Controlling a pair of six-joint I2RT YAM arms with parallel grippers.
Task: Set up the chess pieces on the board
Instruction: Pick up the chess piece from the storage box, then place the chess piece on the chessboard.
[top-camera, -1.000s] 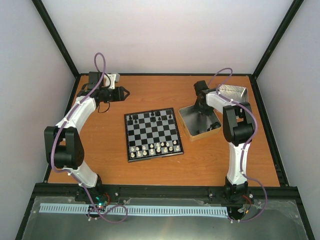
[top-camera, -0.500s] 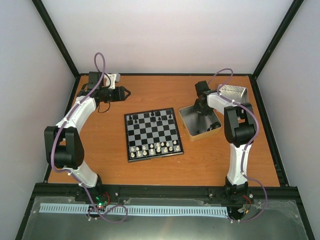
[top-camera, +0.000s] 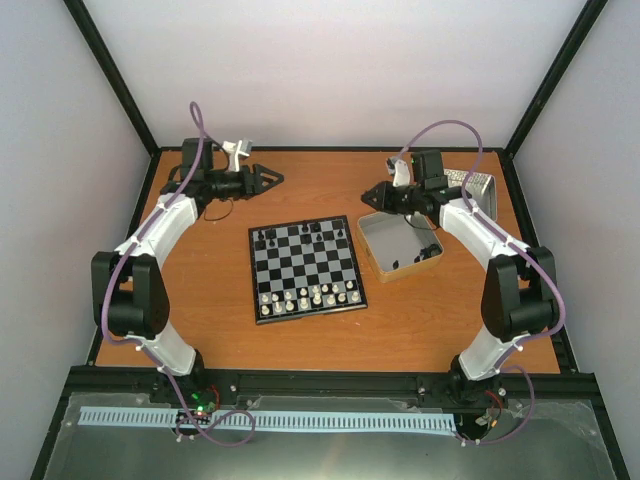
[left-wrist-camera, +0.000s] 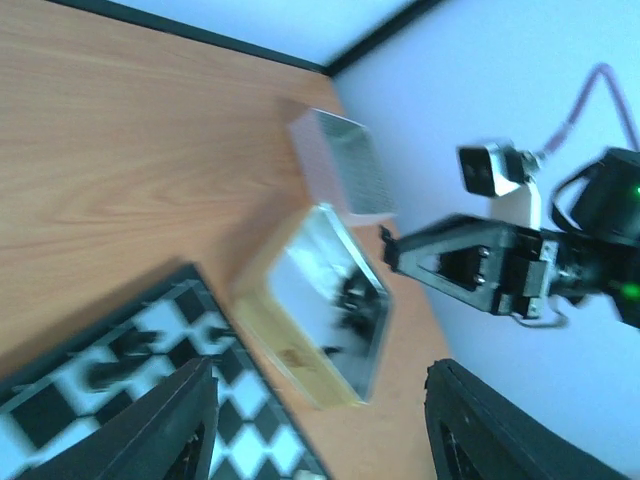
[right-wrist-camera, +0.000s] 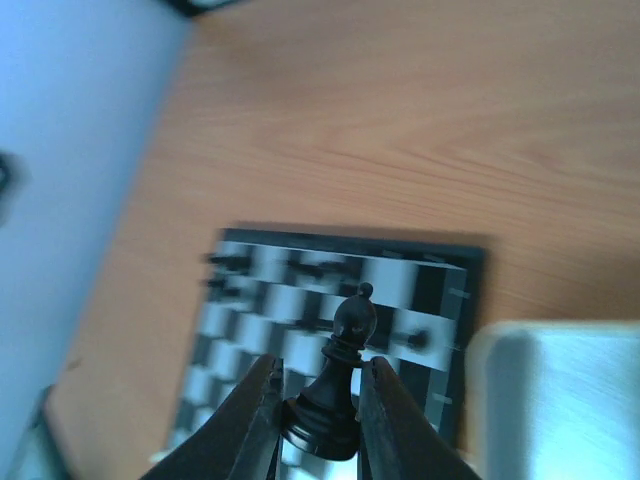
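I need to grab the black bishop (right-wrist-camera: 340, 370) by its head (right-wrist-camera: 355, 319) with my left gripper next. That leaves the bishop's base free, so I can set it upright on the board.
The board (top-camera: 305, 268) lies mid-table, with a few black chess pieces (top-camera: 303, 231) on its far row and white pieces (top-camera: 308, 295) along the near rows. Above the tin tray's far-left corner, my right gripper (top-camera: 368, 196) is shut on a black bishop (right-wrist-camera: 340, 370), held by its base between the fingers, head toward the board (right-wrist-camera: 330, 290). More black pieces (top-camera: 425, 252) lie in the tray (top-camera: 385, 262). My left gripper (top-camera: 272, 178) hovers open and empty beyond the board's far-left corner; its wrist view looks past its fingers (left-wrist-camera: 175, 425) toward the tray (left-wrist-camera: 300, 365).
The tray's lid (top-camera: 472, 184) lies at the back right, behind the right arm. A white camera mount sticks up on each wrist. Black frame rails border the table on all sides.
My right arm rose out of the tray and swung left with the bishop gripped. The left gripper moved right toward the board and its jaws widened.
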